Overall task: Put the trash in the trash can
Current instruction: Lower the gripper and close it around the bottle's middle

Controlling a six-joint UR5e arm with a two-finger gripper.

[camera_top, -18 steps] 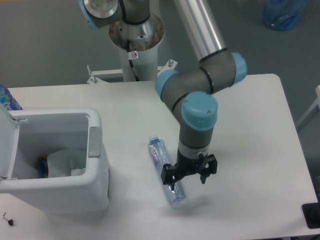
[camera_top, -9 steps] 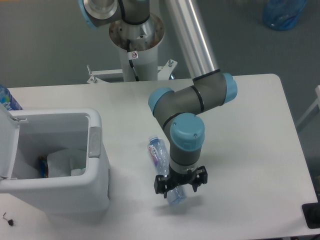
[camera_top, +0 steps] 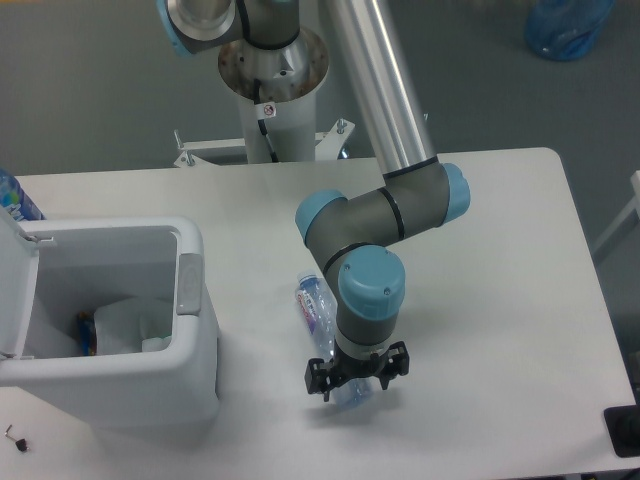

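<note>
I should put the bottle in the white trash can, so next I need to grab the clear plastic bottle (camera_top: 316,305) near one end (camera_top: 351,393) with my gripper.
The clear plastic bottle (camera_top: 316,305) lies on the white table, its cap toward the back and its base toward the front edge. My gripper (camera_top: 357,379) hangs over the bottle's base end, open, with one finger on each side of the bottle; the arm hides the bottle's middle. The white trash can (camera_top: 150,390) stands at the left with its lid swung open. Inside it lies a crumpled white wrapper (camera_top: 130,325).
A blue-and-orange packet (camera_top: 86,333) lies in the can beside the wrapper. A blue bottle (camera_top: 14,198) stands behind the can at the table's left edge. The arm's base (camera_top: 270,70) rises behind the table. A black block (camera_top: 624,432) sits at the front right corner.
The gripper has moved left and down, from beside the bottle to straddling its base end. The bottle has not moved.
</note>
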